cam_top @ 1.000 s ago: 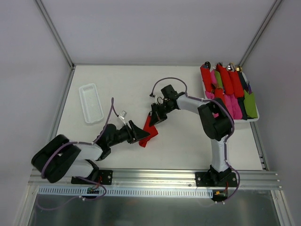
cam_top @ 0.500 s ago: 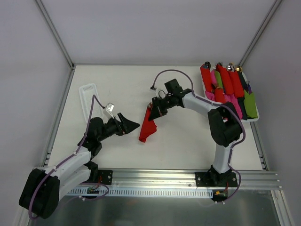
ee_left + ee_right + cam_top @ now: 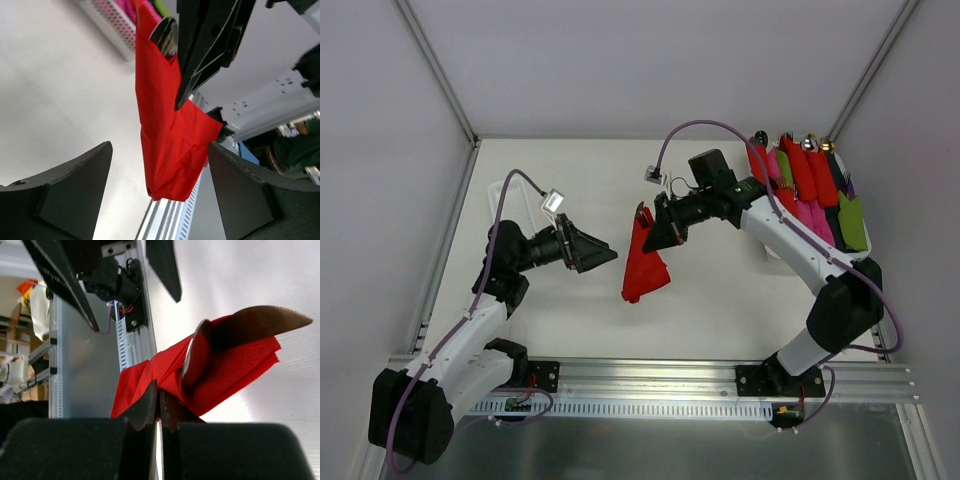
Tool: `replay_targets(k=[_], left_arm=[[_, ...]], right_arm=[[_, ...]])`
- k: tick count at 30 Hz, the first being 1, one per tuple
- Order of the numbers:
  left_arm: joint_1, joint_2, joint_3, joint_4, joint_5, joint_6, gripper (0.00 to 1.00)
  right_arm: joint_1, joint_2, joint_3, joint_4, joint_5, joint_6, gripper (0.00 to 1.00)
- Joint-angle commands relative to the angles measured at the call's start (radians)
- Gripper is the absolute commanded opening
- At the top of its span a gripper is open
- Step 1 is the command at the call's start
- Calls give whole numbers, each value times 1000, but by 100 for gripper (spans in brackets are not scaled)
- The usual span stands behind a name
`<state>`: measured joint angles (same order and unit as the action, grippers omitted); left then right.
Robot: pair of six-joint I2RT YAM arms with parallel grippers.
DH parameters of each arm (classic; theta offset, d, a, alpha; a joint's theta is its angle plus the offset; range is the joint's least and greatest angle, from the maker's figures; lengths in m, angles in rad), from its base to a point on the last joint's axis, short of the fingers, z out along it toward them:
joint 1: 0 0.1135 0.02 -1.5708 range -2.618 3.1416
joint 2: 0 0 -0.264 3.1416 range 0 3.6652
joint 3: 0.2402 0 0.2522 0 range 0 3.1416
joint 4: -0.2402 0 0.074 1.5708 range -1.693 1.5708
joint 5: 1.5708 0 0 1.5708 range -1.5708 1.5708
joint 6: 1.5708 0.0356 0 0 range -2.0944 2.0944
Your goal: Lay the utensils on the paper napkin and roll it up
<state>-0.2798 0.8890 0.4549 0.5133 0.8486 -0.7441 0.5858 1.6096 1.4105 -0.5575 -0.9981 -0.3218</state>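
Observation:
The napkin (image 3: 642, 262) should be grabbed next by my left gripper around the utensils, below the spoon head. The napkin's loose hanging end then stays free to roll.
The red paper napkin (image 3: 642, 262) hangs loosely rolled from my right gripper (image 3: 665, 232), lifted off the table. The right jaws are shut on its upper part (image 3: 150, 375). The utensils are wrapped inside: a shiny spoon head (image 3: 164, 35) pokes out of the top, and a spoon bowl (image 3: 191, 360) and a serrated knife blade (image 3: 260, 320) show in the right wrist view. My left gripper (image 3: 603, 256) is open and empty, left of the napkin and apart from it. The napkin's lower end (image 3: 172, 150) hangs in line between the left fingers.
A white tray (image 3: 865, 255) with several red, pink and green rolled bundles stands at the back right. A small white ribbed tray (image 3: 505, 192) lies at the back left, partly behind the left arm. The metal rail (image 3: 650, 375) runs along the table's near edge.
My left gripper has let go of the napkin and drawn back to the left. My right gripper has lifted the rolled napkin off the table and moved it slightly right.

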Motion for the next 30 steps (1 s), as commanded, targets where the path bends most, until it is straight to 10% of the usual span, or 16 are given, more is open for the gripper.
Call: replay_targets(k=[1,30], left_arm=[[5,-16,97,24,167,35,78],[-231,-2,194,96,187,-18,74]], right_arm=[[37,-111,56,-125,-40,-123,0],[223,-195,173,-200,10,-138,0]])
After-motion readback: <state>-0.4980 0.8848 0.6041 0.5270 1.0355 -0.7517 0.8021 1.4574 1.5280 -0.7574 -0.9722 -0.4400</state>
